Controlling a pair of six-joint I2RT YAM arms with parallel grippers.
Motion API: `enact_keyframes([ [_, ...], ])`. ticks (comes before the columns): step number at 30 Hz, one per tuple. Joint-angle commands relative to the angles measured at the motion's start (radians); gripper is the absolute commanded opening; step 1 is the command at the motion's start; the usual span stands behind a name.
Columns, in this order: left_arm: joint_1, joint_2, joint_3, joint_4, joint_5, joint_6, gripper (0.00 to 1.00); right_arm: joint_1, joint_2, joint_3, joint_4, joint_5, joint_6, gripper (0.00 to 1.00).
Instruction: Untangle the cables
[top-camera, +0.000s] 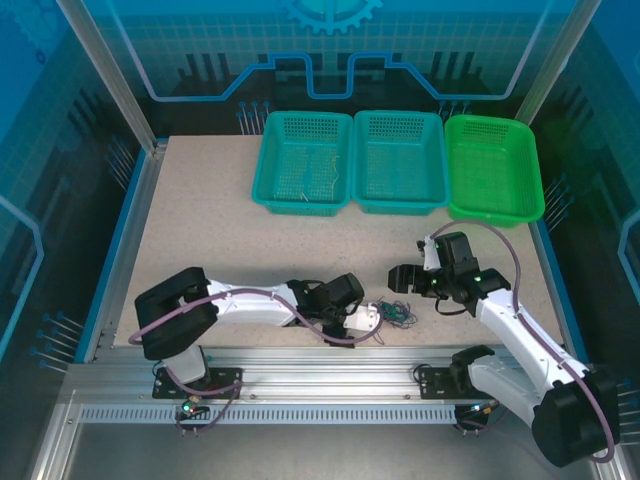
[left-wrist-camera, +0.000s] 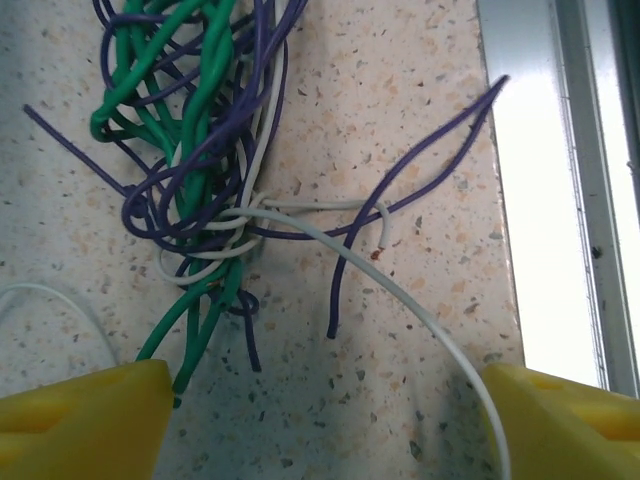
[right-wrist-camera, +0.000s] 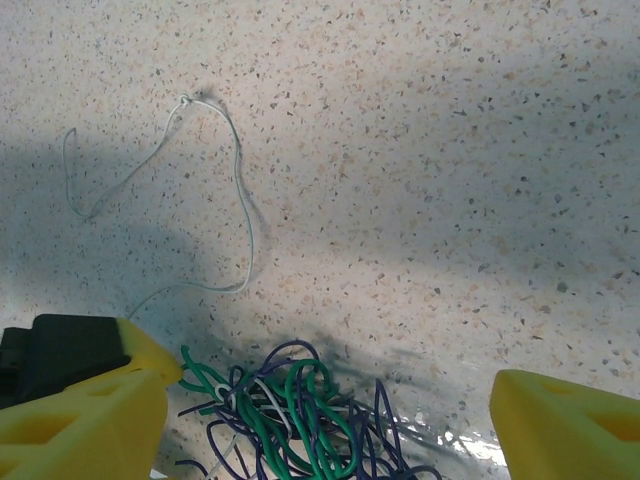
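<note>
Next, my left gripper grabs the whitish wire by its free length curving out from the knot (left-wrist-camera: 415, 302) to untangle it from the cables.
The cables (top-camera: 400, 313) lie in a small knot of green, purple and whitish wires on the speckled table near its front edge. My left gripper (top-camera: 372, 318) sits just left of the knot. In the left wrist view the cables (left-wrist-camera: 200, 150) spread out ahead of the left gripper (left-wrist-camera: 325, 425), which is open. Green ends reach its left finger and a whitish wire curves past its right finger (left-wrist-camera: 560, 420). My right gripper (top-camera: 405, 280) hangs open behind the knot. In the right wrist view the cables (right-wrist-camera: 300, 425) lie between the wide-set fingers of the right gripper (right-wrist-camera: 330, 420).
A thin loose white wire (right-wrist-camera: 240, 200) lies apart on the table. Two teal baskets (top-camera: 305, 116) (top-camera: 400, 114) and a green basket (top-camera: 490, 120) stand at the back; the left one holds a few thin wires. An aluminium rail (left-wrist-camera: 560, 180) borders the table's front edge.
</note>
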Motion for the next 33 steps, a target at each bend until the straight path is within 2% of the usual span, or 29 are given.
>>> enact_keyframes([
  [1, -0.009, 0.032, 0.043, -0.024, 0.011, -0.044, 0.76, -0.012, 0.012, 0.028, -0.049, -0.005, -0.023, 0.86],
  [3, -0.009, 0.027, 0.029, -0.007, 0.01, -0.058, 0.7, -0.012, 0.028, 0.037, -0.065, -0.007, -0.035, 0.86],
  [4, -0.009, 0.021, 0.016, 0.011, 0.009, -0.065, 0.64, -0.01, 0.043, 0.041, -0.074, -0.014, -0.037, 0.86],
  [8, -0.009, -0.004, -0.008, 0.038, -0.003, -0.073, 0.23, 0.012, 0.111, 0.053, -0.098, -0.023, -0.026, 0.85],
  [10, -0.009, -0.031, -0.028, 0.065, -0.013, -0.07, 0.09, 0.064, 0.16, 0.072, -0.121, 0.038, -0.019, 0.85],
  [11, -0.009, -0.042, -0.041, 0.084, -0.019, -0.069, 0.05, 0.093, 0.185, 0.08, -0.128, 0.065, -0.018, 0.85],
  [14, -0.009, -0.067, -0.075, 0.135, -0.053, -0.052, 0.0, 0.17, 0.278, 0.106, -0.134, 0.094, -0.002, 0.86],
  [18, -0.006, -0.06, -0.094, 0.186, -0.128, -0.034, 0.0, 0.237, 0.37, 0.123, -0.123, 0.138, 0.065, 0.83],
  [23, 0.038, -0.078, -0.118, 0.302, -0.203, -0.166, 0.0, 0.297, 0.424, 0.118, -0.114, 0.187, 0.116, 0.75],
  [24, 0.045, -0.088, -0.127, 0.322, -0.225, -0.181, 0.0, 0.3, 0.434, 0.114, -0.109, 0.185, 0.122, 0.68],
  [25, 0.051, -0.098, -0.136, 0.343, -0.248, -0.195, 0.0, 0.299, 0.44, 0.108, -0.105, 0.191, 0.132, 0.55],
  [26, 0.056, -0.106, -0.142, 0.352, -0.259, -0.203, 0.0, 0.299, 0.441, 0.104, -0.103, 0.208, 0.143, 0.41],
  [28, 0.071, -0.117, -0.146, 0.355, -0.276, -0.23, 0.0, 0.291, 0.421, 0.094, -0.09, 0.252, 0.17, 0.05],
  [29, 0.081, -0.121, -0.142, 0.347, -0.281, -0.249, 0.0, 0.279, 0.406, 0.092, -0.084, 0.267, 0.182, 0.0],
  [33, 0.123, -0.131, -0.126, 0.285, -0.317, -0.347, 0.02, 0.166, 0.312, 0.061, -0.062, 0.319, 0.243, 0.0],
])
